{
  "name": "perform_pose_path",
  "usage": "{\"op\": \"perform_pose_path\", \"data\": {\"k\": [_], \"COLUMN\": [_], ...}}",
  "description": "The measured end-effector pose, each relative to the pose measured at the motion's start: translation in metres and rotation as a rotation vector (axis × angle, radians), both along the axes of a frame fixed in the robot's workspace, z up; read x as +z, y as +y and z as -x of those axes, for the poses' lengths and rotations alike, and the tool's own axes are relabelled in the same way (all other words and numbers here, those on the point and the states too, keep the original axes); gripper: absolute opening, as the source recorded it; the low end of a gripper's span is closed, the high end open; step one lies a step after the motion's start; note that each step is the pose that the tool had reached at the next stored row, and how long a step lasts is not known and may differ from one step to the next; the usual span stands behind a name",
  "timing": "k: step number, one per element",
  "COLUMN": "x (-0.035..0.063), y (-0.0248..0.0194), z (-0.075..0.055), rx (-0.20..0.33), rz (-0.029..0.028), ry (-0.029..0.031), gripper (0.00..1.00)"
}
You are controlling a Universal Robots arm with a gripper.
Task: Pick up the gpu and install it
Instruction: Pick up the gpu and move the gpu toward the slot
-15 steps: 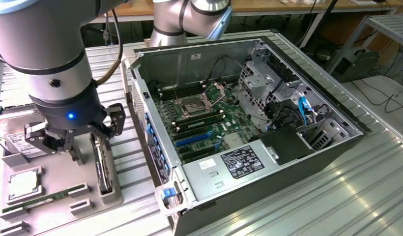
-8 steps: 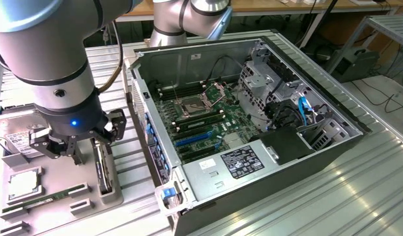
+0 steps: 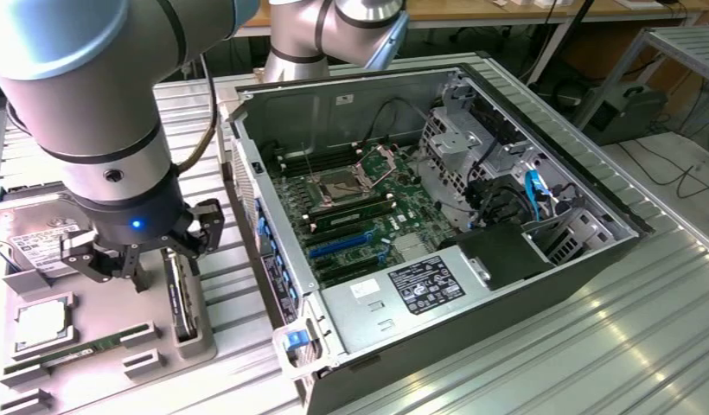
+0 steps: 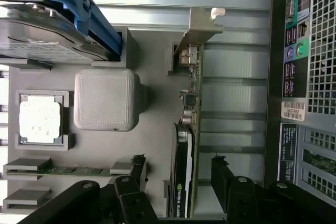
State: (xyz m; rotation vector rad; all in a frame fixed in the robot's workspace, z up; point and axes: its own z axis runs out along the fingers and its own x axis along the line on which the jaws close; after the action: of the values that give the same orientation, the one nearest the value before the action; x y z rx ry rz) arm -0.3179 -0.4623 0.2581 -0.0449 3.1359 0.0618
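I have my fingers only around the GPU's top edge [image 4: 195,129], short of its dark side [image 4: 180,182], so I need to lower my gripper about 4 cm before it closes on the GPU.
The gpu [image 4: 188,129] stands on its long edge in a slot of the grey holder tray [image 4: 152,129], its silver bracket [image 4: 202,24] at one end and a dark face with a logo at the other. In the exterior view the gpu [image 3: 182,294] sits just left of the open computer case [image 3: 585,233]. My gripper [image 4: 178,174] hovers over it, open, with one black finger [image 4: 137,167] on each side of the card and not touching it. In the exterior view my gripper [image 3: 141,259] hangs just above the card's top edge.
On the tray lie a hard drive [image 3: 32,238] with a blue rail [image 4: 79,3], a processor [image 4: 39,119], a memory stick [image 4: 73,170] and a grey block [image 4: 105,99]. The case shows its motherboard [image 3: 354,216] with blue slots [image 3: 337,246] and a power supply [image 3: 430,285].
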Motion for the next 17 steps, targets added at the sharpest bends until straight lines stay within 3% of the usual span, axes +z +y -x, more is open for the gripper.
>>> {"op": "perform_pose_path", "data": {"k": [6, 17], "x": [-0.0118, -0.0345], "y": [0.0078, 0.0081], "z": [0.000, 0.000], "rx": [-0.018, -0.050], "rz": [0.0001, 0.0004], "ry": [0.0011, 0.0013], "gripper": [0.62, 0.62]}}
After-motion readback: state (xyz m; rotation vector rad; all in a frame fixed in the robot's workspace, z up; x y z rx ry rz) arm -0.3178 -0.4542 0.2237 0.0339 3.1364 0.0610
